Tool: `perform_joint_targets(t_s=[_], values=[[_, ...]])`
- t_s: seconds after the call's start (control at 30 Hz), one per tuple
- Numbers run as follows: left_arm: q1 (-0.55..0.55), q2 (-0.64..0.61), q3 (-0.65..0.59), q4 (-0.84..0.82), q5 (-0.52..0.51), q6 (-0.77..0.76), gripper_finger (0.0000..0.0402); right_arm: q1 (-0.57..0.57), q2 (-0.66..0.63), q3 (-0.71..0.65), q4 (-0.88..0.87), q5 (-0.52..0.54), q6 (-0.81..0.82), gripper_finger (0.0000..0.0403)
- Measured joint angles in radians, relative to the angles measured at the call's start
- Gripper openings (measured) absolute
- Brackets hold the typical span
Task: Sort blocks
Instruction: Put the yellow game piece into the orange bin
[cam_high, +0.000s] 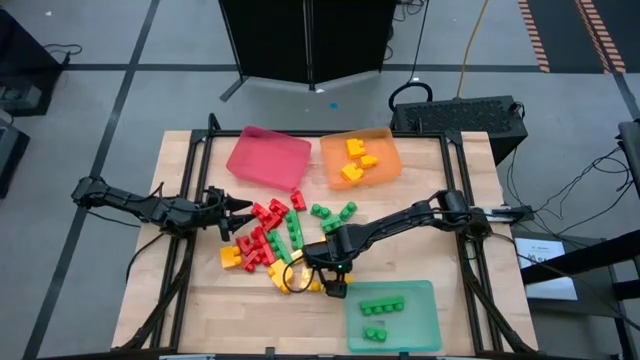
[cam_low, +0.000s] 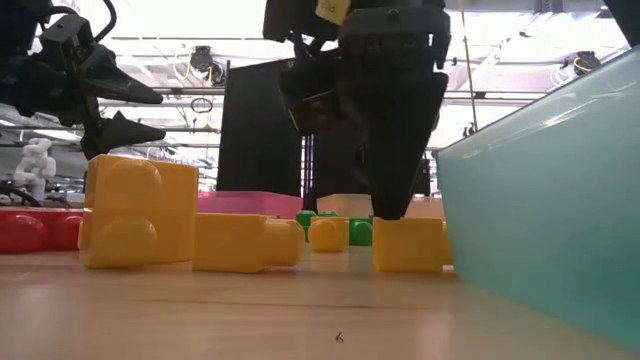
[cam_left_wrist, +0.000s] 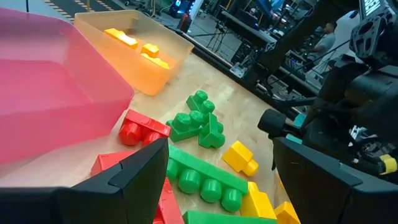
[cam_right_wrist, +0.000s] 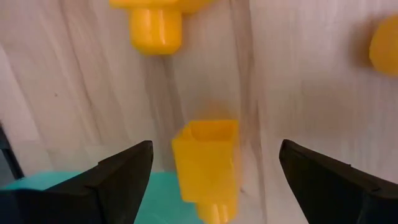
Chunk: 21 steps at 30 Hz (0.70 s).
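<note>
My right gripper grabs the yellow block by its two flat sides next. Then it sorts the block into the orange tray (cam_high: 385, 145).
Red, yellow and green blocks (cam_high: 275, 238) lie in a loose pile in the middle of the table. My right gripper (cam_high: 335, 284) points down, open, beside the green tray (cam_high: 420, 300). Its fingers stand on either side of a single yellow block (cam_right_wrist: 205, 158) without touching it; this yellow block (cam_low: 410, 245) rests on the wood next to the tray wall. My left gripper (cam_high: 238, 208) hovers open at the pile's left side, above red and green blocks (cam_left_wrist: 199, 174). The orange tray (cam_high: 385, 145) holds yellow blocks, and the green tray holds a few green ones (cam_high: 382, 307).
The red tray (cam_high: 268, 157) and the orange tray sit side by side at the table's far edge, the green tray at the near right corner. A large yellow block (cam_low: 140, 210) lies near the front of the pile. Bare wood shows along the near left edge (cam_high: 220, 310).
</note>
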Motion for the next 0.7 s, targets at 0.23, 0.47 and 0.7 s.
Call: perform_joint_targets(t_s=[0.23,0.47,0.7], values=[[0.000,0.002,0.001,-0.008,0.000,0.002,0.0292,-0.001,0.019,0.000,-0.017,-0.020,-0.015,0.0338],[0.000,0.002,0.001,-0.013,0.000,0.005,0.0292,-0.012,0.018,0.000,-0.033,0.011,-0.025,0.0274],[0.000,0.002,0.001,-0.014,0.000,0.025,0.0292,-0.045,0.018,0.000,-0.036,0.008,-0.029,0.0108]])
